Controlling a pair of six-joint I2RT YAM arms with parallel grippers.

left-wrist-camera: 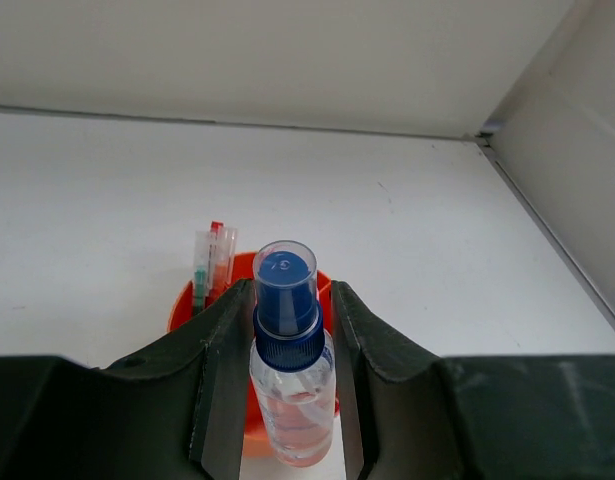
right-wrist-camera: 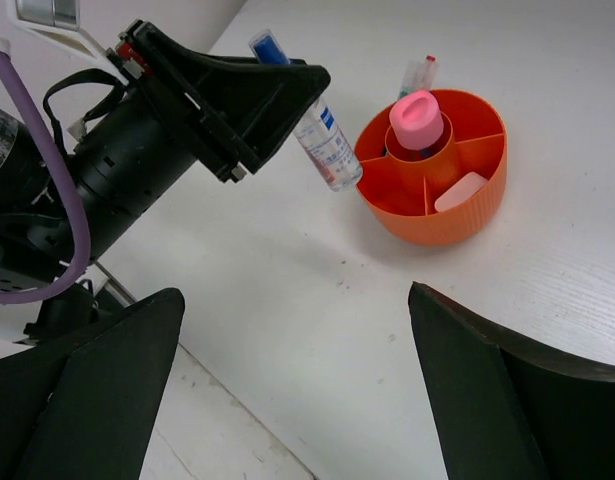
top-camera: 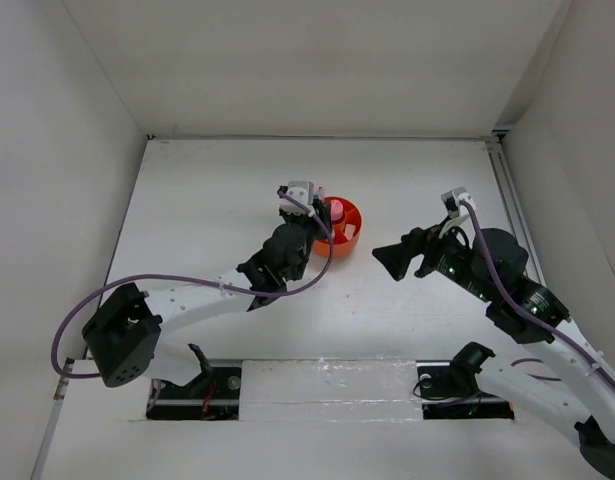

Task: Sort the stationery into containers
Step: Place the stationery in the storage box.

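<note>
My left gripper keeps the tube, as its lower end hangs beside the organizer's rim over the table and would drop outside the organizer if released now. I should move the tube about 3 cm outward and lower it about 8 cm first, then let go.
My left gripper is shut on the silvery tube with a blue cap, a clear little bottle. It holds the tube tilted above the table at the left rim of the orange organizer, as the right wrist view shows. The organizer holds the pink tube in its central well, a pale pink eraser in one compartment, and the red and green pens at its far side. My right gripper is open and empty to the organizer's right. The tan cube is out of view.
White walls close in the table at the back, left and right, with a rail along the right wall. A purple cable runs along the left arm. Bare table lies around the organizer.
</note>
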